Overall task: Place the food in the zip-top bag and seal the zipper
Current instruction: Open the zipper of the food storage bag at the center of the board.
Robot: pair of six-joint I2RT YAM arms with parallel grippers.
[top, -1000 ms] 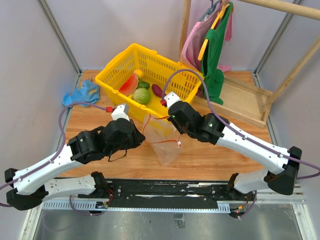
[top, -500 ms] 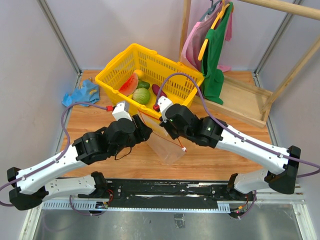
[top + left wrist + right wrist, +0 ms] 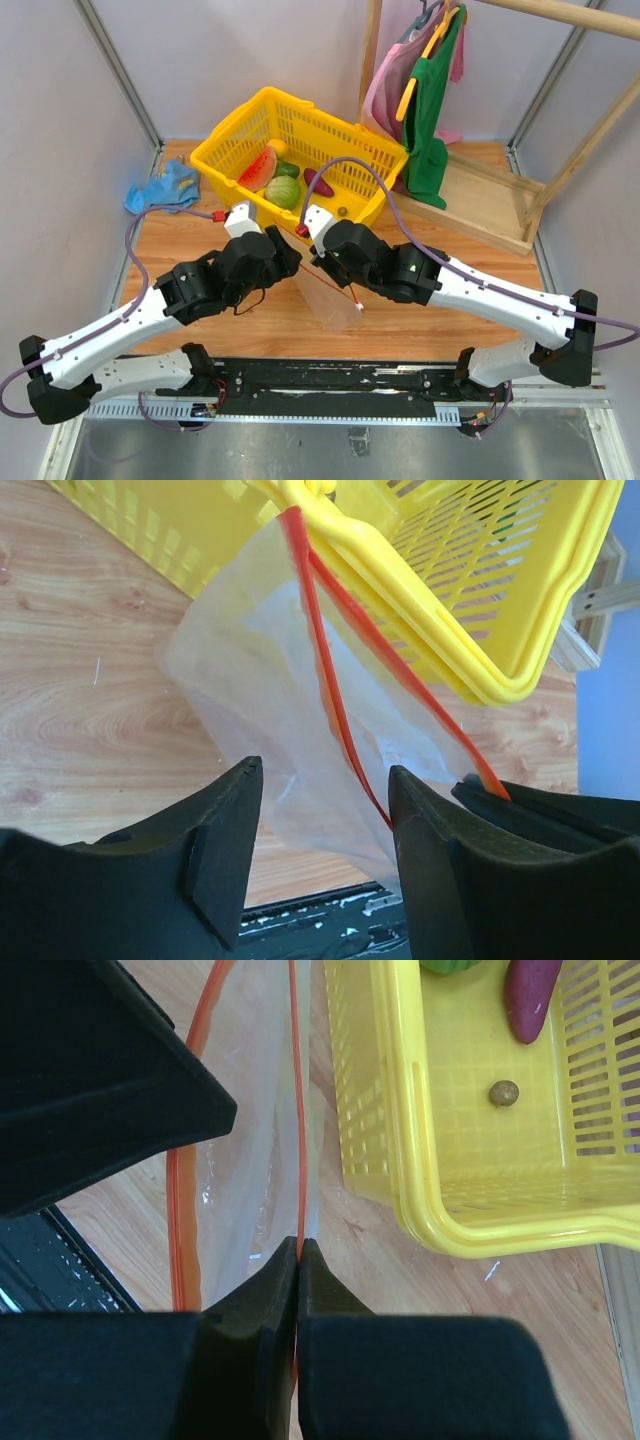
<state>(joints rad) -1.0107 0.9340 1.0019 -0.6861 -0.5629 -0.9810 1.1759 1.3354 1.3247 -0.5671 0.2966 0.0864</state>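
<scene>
My left gripper should close now. The red-orange zipper (image 3: 303,267) is between its fingers, with one finger reaching past, so closing would catch the zipper.
The clear zip-top bag (image 3: 332,298) hangs over the table just in front of the yellow basket (image 3: 232,148). My right gripper (image 3: 299,1244) is shut on one side of its red-orange zipper (image 3: 297,1110). The bag's mouth gapes, with the other zipper side (image 3: 178,1220) bowed away. My left gripper (image 3: 325,772) stands open, its jaws on either side of the bag (image 3: 260,670) without pinching it. The food lies in the basket: a watermelon wedge (image 3: 258,168), a striped green melon (image 3: 284,191), a purple piece (image 3: 317,182), a yellow fruit (image 3: 277,148) and a small green piece (image 3: 289,170).
A blue cloth (image 3: 165,186) lies at the left back of the table. Clothes on hangers (image 3: 426,95) hang from a wooden rack (image 3: 492,206) at the back right. A small brown ball (image 3: 503,1092) sits on the basket floor. The black rail (image 3: 330,376) runs along the near edge.
My left gripper has opened and let go of the bag. The right arm has moved left and toward the front, carrying the zipper edge with it.
</scene>
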